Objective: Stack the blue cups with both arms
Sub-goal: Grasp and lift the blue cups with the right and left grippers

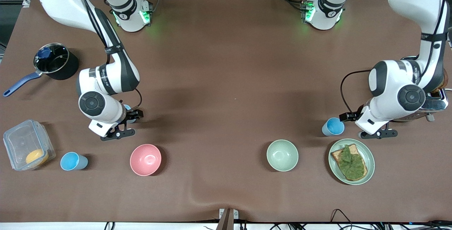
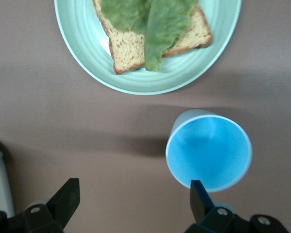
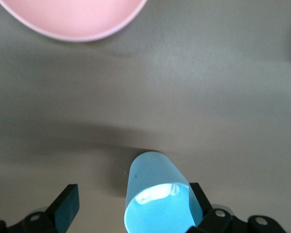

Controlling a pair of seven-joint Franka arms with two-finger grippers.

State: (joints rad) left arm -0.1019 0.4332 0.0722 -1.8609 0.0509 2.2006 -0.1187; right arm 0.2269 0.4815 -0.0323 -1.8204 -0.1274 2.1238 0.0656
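Note:
The left gripper grabs the cup beside the plate point(image 1: 351, 161) by its rim point(image 1: 328, 126) next, so the cup joins the stack of blue cups.
One blue cup point(image 1: 333, 126) stands beside the plate, toward the left arm's end. My left gripper point(image 1: 349, 117) hovers next to it, open. In the left wrist view this cup point(image 2: 208, 153) lies off to one side of the left gripper point(image 2: 134, 196), with one fingertip point(image 2: 199, 193) overlapping its rim. A second blue cup point(image 1: 127, 108) is mostly hidden under my right gripper point(image 1: 133, 116). In the right wrist view that cup point(image 3: 155, 194) sits between the open fingers of the right gripper point(image 3: 132, 204), close to one finger point(image 3: 196, 199). A third blue cup point(image 1: 73, 161) stands alone beside the clear box.
A pink bowl point(image 1: 145, 159) and a pale green bowl point(image 1: 282, 155) stand nearer the front camera. A green plate point(image 1: 369, 150) holds bread and lettuce. A clear box point(image 1: 26, 145), a black pot point(image 1: 55, 61) and a toaster point(image 1: 436, 103) sit at the table's ends.

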